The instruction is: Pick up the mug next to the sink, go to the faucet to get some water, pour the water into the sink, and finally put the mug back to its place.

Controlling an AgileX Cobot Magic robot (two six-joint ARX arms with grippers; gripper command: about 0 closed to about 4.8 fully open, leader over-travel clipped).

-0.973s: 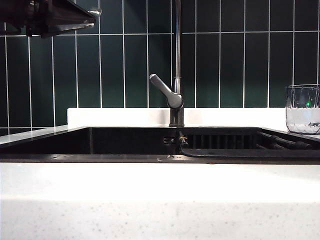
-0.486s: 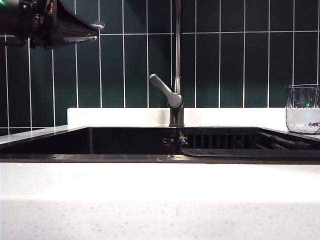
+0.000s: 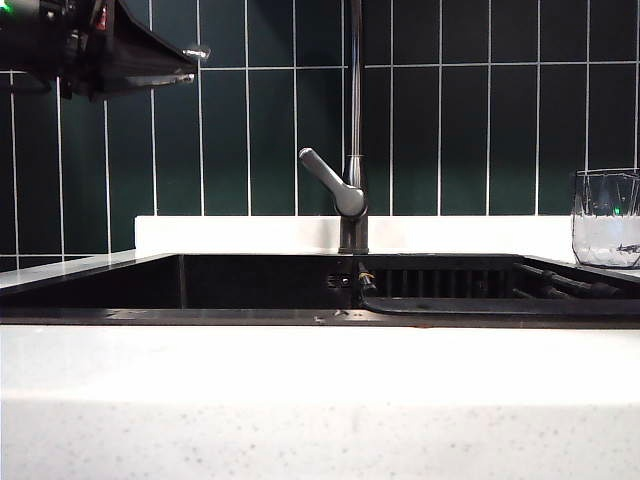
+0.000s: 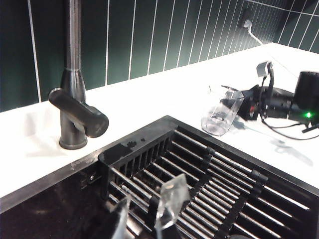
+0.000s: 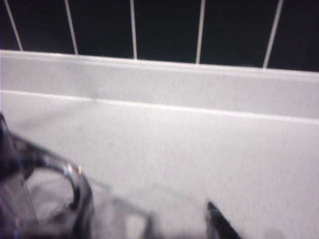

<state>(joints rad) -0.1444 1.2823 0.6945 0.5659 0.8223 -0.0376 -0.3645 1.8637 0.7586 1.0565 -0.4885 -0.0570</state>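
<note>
I should grab the mug by its handle with my right gripper next. Then I can fill the mug at the faucet and pour into the sink.
The clear faceted mug (image 3: 605, 218) stands upright on the white counter at the sink's right end; it also shows in the left wrist view as the mug (image 4: 222, 110). My right gripper (image 4: 251, 102) hovers just above the counter at the mug, open. In its own blurred view the mug's rim (image 5: 55, 189) lies close beside one jaw, and one dark fingertip (image 5: 219, 224) shows on the other side. The faucet (image 3: 353, 150) rises behind the black sink (image 3: 260, 282), its grey lever (image 3: 325, 178) angled up-left. My left gripper (image 3: 185, 62) hangs high at the left, its clear fingertips (image 4: 169, 199) slightly apart and empty. No water shows.
A ribbed black rack (image 4: 199, 184) fills the sink's right part, to the right of my left gripper (image 4: 144, 214). Dark green tiles (image 3: 450, 110) back the white counter ledge (image 3: 240, 233). Cables (image 4: 284, 132) lie on the counter and a plug sits in the wall past the mug.
In the exterior view my left gripper has sunk a little and edged right. The mug and faucet have not moved.
</note>
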